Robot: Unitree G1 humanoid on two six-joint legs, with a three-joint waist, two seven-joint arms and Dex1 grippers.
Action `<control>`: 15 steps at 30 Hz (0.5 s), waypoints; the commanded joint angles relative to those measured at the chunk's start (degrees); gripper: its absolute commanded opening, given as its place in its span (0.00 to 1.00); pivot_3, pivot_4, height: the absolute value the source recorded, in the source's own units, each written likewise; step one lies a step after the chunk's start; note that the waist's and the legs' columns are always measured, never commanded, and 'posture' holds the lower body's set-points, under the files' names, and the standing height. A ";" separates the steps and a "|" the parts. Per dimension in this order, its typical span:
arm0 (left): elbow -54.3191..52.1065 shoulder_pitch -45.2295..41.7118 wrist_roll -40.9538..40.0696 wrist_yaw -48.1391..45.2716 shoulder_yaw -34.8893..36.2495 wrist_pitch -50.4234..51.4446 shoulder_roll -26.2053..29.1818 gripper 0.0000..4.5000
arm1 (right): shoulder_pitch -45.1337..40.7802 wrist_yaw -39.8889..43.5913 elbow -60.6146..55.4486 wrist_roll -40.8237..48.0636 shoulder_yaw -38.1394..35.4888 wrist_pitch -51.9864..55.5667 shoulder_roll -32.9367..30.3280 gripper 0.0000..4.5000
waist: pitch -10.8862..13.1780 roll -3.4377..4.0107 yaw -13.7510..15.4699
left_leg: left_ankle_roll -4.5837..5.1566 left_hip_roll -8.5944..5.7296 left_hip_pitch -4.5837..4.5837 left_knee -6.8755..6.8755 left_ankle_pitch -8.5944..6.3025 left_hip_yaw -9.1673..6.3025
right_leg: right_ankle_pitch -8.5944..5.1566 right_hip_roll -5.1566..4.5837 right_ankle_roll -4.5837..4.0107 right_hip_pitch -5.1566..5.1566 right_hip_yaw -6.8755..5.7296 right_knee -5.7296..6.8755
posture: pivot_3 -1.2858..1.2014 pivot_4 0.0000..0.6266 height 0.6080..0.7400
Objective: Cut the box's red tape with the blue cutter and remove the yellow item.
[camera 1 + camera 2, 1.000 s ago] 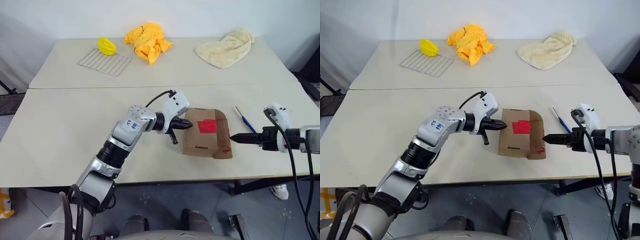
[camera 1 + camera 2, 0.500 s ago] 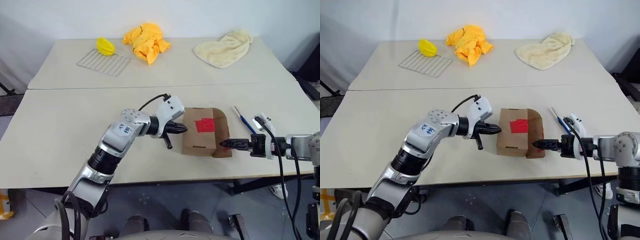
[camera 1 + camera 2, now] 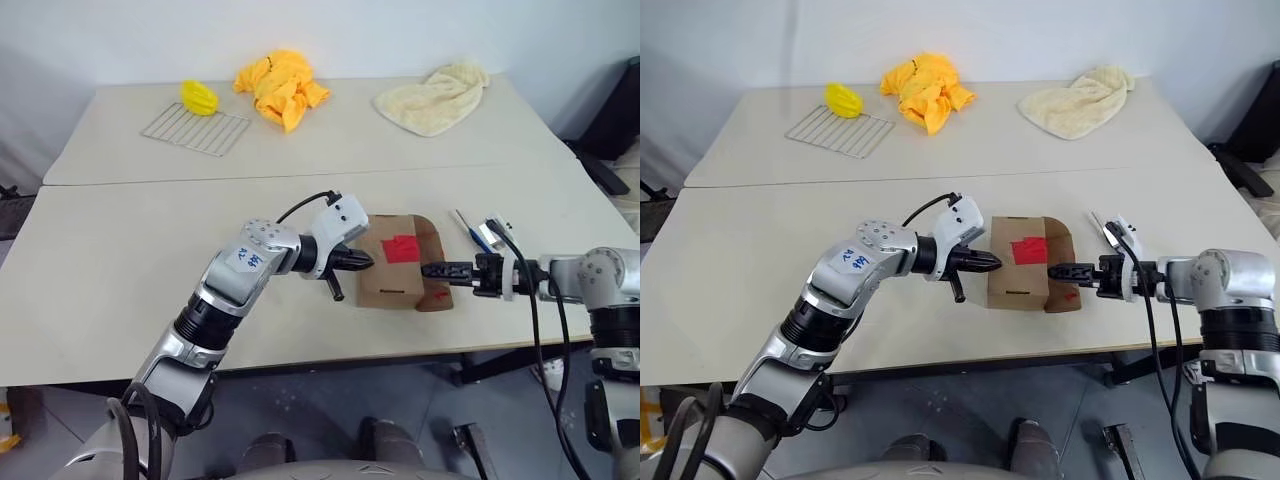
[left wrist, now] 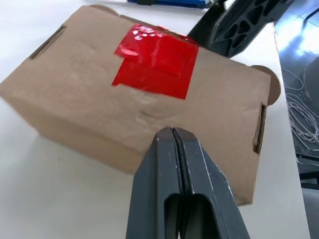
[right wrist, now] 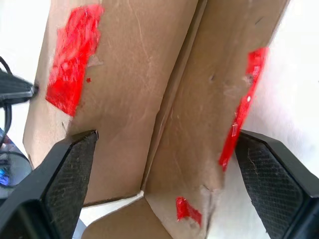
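Note:
The flap's crease sits tight against the box, so I next need to pinch the flap with my right gripper by its free taped edge, which is open on both sides.
The brown box (image 3: 392, 272) lies near the table's front edge with the red tape (image 3: 401, 248) patch on its top face. Its right end flap (image 3: 437, 290) hangs open, with red tape strips (image 5: 242, 110) along its edge. My left gripper (image 3: 364, 262) is shut, its tip against the box's left side (image 4: 124, 144). My right gripper (image 3: 428, 270) is open at the flap end, its fingers (image 5: 67, 174) spread on either side of the flap. The blue cutter (image 3: 466, 229) lies on the table behind the right gripper. The yellow item is hidden; the box's inside cannot be seen.
On the far table are a wire rack (image 3: 195, 130) with a yellow lump (image 3: 199, 96), a crumpled yellow cloth (image 3: 272, 83) and a cream towel (image 3: 431, 93). A seam (image 3: 150, 180) joins the two tables. The front edge runs just below the box.
My right gripper has moved left and forward, from beside the flap to over it, turning as it went. The left gripper stays at the box's left side. The camera has shifted.

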 commanded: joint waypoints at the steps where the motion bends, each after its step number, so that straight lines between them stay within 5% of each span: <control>1: 0.31 0.10 -0.12 -0.73 -2.01 0.12 0.03 0.00 | -1.12 2.36 3.00 -1.85 3.08 -2.51 1.72 0.99 | -0.01 0.00 -0.06 | 0.00 0.01 0.02 0.00 0.01 0.00 | 0.01 0.00 -0.01 0.00 0.02 0.02 | 0.52 0.24 1.00; 6: 0.96 -0.18 0.04 -0.96 -2.30 -0.50 -0.14 0.00 | -1.16 5.97 2.80 -3.18 6.30 -2.54 2.32 0.95 | -0.02 0.01 -0.17 | -0.02 0.02 0.04 0.00 0.03 0.02 | 0.01 0.00 -0.02 0.00 0.04 0.04 | 0.52 0.24 1.00; 15: 3.52 -0.40 0.89 -1.33 -2.78 -2.84 0.09 0.00 | -0.20 4.60 1.55 -5.03 4.75 -1.75 0.95 0.33 | -0.02 0.01 0.26 | -0.03 0.03 -0.03 -0.02 0.04 0.01 | 0.01 0.02 -0.02 -0.05 0.00 -0.03 | 0.52 0.24 1.00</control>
